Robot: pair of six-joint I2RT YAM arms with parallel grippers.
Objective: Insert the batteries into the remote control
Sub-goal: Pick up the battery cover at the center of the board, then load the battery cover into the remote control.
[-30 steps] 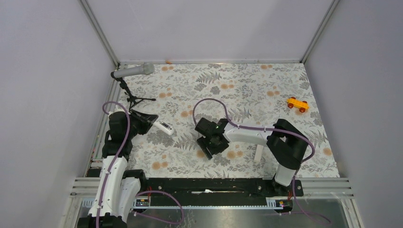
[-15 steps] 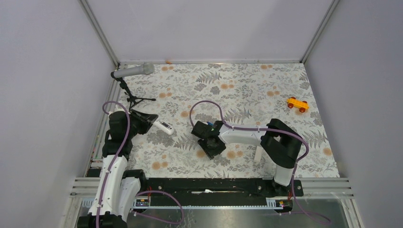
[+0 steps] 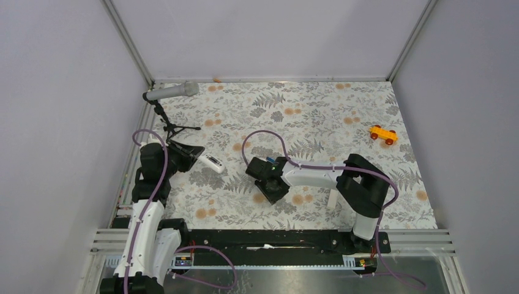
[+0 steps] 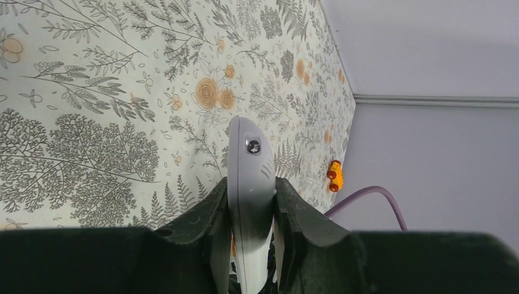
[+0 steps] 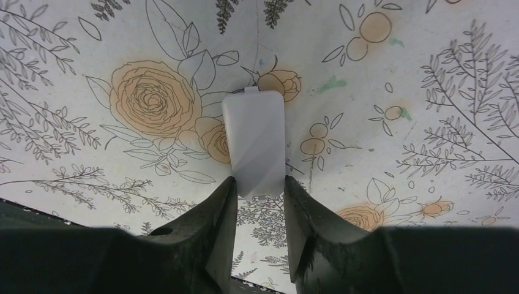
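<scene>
My right gripper's fingers hold both edges of the cover piece's near end, so the piece would come up if I raised my right gripper now.
My left gripper [image 3: 191,158] is shut on the white remote control [image 3: 212,163] and holds it above the floral cloth at the left. In the left wrist view the remote [image 4: 248,156] stands edge-on between the fingers of that gripper [image 4: 251,184], its rounded tip pointing away. A sliver of orange shows low between the remote and one finger; I cannot tell whether it is a battery. No battery shows clearly. My right gripper [image 3: 272,191] is low over the cloth's middle. In the right wrist view it [image 5: 257,180] is shut on the near end of a small flat white cover piece [image 5: 254,138] with a tab.
An orange toy car [image 3: 382,134] sits at the far right of the cloth and also shows in the left wrist view [image 4: 334,176]. A grey microphone [image 3: 172,92] on a small tripod stands at the back left. A thin white strip [image 3: 333,197] lies under the right arm.
My right gripper has shifted a little left and turned, low over the cloth. The left arm and the remote have not moved.
</scene>
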